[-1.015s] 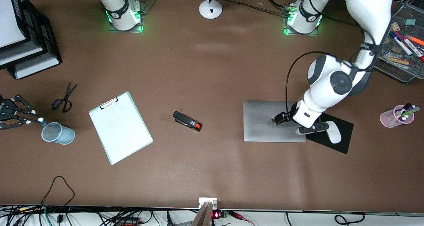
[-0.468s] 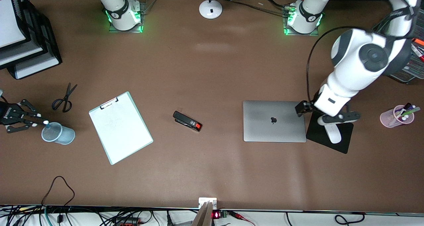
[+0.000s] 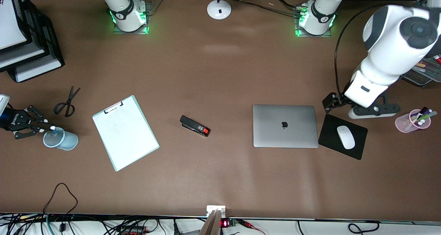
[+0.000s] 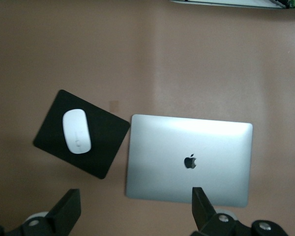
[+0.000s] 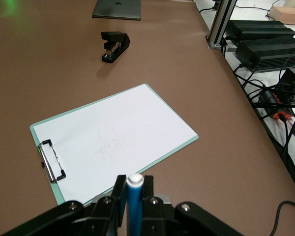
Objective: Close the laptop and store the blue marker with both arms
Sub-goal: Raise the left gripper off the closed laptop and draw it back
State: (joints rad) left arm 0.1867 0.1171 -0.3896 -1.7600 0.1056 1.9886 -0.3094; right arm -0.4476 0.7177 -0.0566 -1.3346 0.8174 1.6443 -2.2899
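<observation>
The blue marker hangs high at the cup's rim, short of the cup's inside. My right gripper needs to lower the marker about 7 cm into the cup before it releases the marker.
The silver-grey laptop (image 3: 284,125) (image 4: 189,157) (image 5: 117,9) lies closed on the table, apple logo up. My left gripper (image 3: 339,102) (image 4: 132,212) hangs open and empty over the table, by the mouse pad's corner beside the laptop. At the right arm's end of the table, my right gripper (image 3: 34,124) (image 5: 133,189) is shut on the blue marker (image 3: 52,128) (image 5: 133,196). The marker's white end pokes out over the rim of a clear blue cup (image 3: 60,138).
Between cup and laptop lie a white clipboard (image 3: 125,131) (image 5: 113,142) and a black stapler (image 3: 194,125) (image 5: 115,45); scissors (image 3: 67,102) lie behind the cup. A white mouse (image 3: 345,137) (image 4: 76,131) sits on a black pad (image 3: 358,149). A pink cup of markers (image 3: 413,120) and a mesh tray (image 3: 422,77) stand at the left arm's end.
My left arm has risen off the laptop lid and pulled back toward its end of the table. My right gripper has carried the marker's tip over the blue cup.
</observation>
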